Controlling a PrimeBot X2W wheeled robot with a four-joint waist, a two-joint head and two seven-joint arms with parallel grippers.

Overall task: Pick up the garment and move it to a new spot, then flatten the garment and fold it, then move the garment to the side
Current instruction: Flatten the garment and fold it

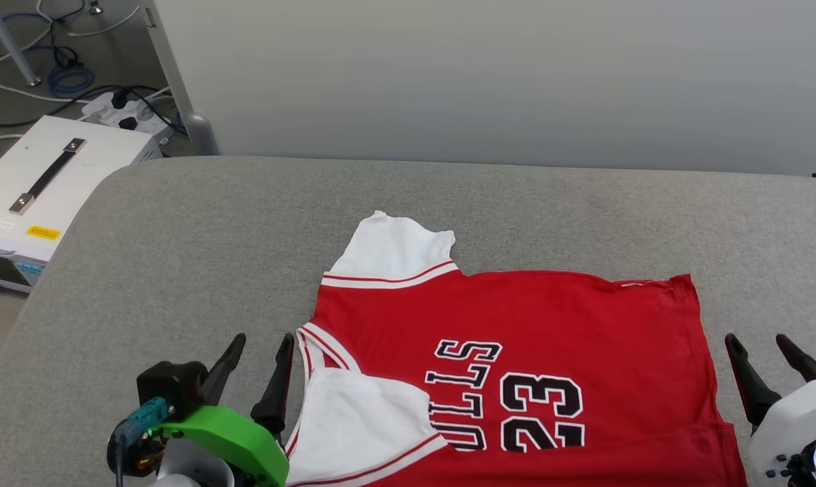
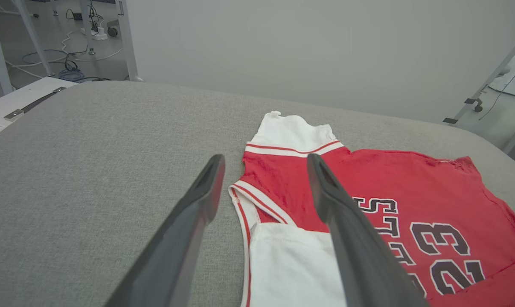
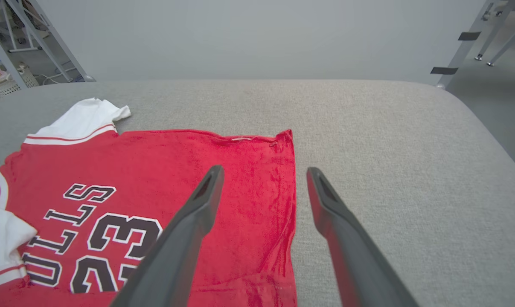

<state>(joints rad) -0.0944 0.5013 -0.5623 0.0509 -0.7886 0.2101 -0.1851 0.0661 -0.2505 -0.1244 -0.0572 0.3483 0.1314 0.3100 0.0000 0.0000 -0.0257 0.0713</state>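
The far white sleeve is flat except for its end, which curls up, so my left gripper should next grab the garment [image 1: 516,318] by that sleeve's corner [image 1: 378,216].
The garment [image 1: 516,318] is a red shirt with white sleeve ends and dark lettering, lying flat on the grey padded table [image 1: 198,257] with its collar towards the left. One white sleeve is folded over the chest near the front edge. My left gripper [image 1: 262,341] stands open just left of the collar, with nothing between its fingers. My right gripper [image 1: 759,341] stands open just right of the hem, also holding nothing. In the left wrist view the garment [image 2: 368,183] lies beyond the open left gripper [image 2: 266,160]. In the right wrist view the hem corner [image 3: 283,140] lies ahead of the open right gripper [image 3: 263,170].
A white equipment box [image 1: 36,196] with a handle stands beside the table's left end. Cables and a power strip [image 1: 120,108] lie on the floor behind it. A pale wall runs along the table's far edge.
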